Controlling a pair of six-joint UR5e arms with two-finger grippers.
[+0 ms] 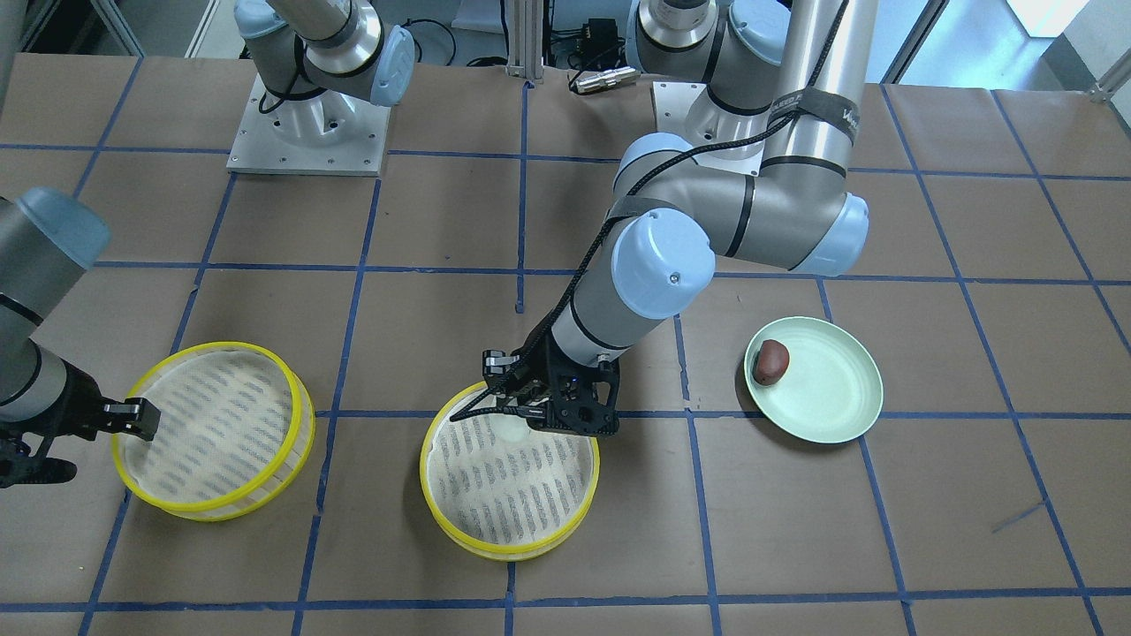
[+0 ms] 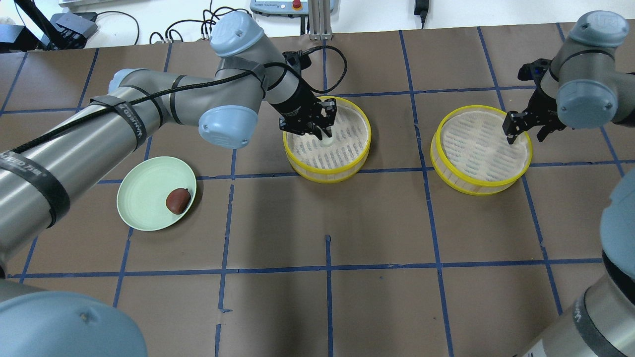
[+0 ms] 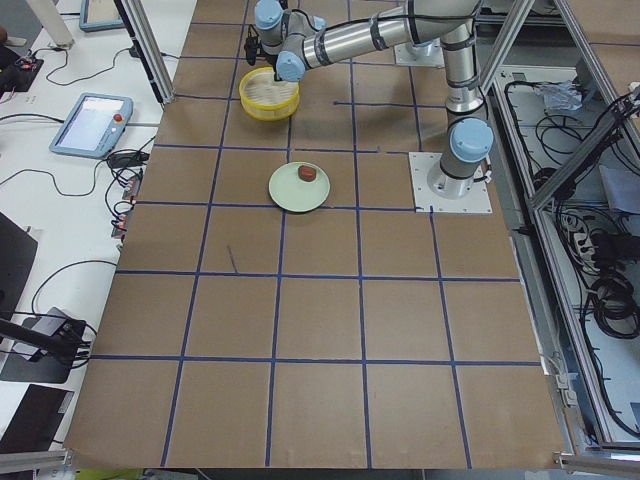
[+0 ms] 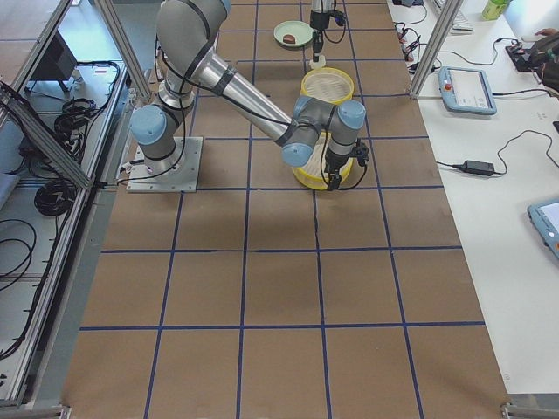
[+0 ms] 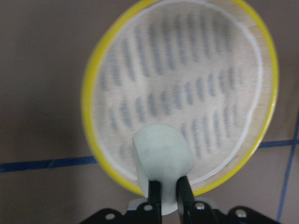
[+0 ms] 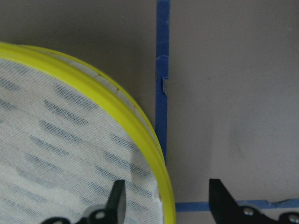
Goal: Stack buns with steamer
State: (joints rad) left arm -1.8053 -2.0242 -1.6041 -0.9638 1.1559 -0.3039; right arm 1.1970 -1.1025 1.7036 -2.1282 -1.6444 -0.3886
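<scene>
My right gripper should next take hold of the second steamer tray by its yellow rim [image 1: 141,388] [image 6: 164,189], so that I can stack it onto the middle one.
My left gripper [image 2: 320,130] is shut on the white bun [image 5: 161,151] and holds it low over the mesh of the middle yellow-rimmed steamer tray [image 2: 347,158], near its edge; the bun also shows in the front view [image 1: 511,430]. The dark reddish-brown bun [image 2: 178,200] lies on the pale green plate [image 2: 141,198], apart from both grippers. My right gripper [image 2: 526,133] is open and straddles the rim of the second steamer tray [image 2: 476,183], with one finger [image 6: 119,200] over the mesh and the other outside it.
The table is brown paper with a grid of blue tape. In the front view the plate [image 1: 835,397] is right of the middle tray [image 1: 508,543], and the second tray [image 1: 216,508] is at the left. Both arm bases stand at the table's far edge.
</scene>
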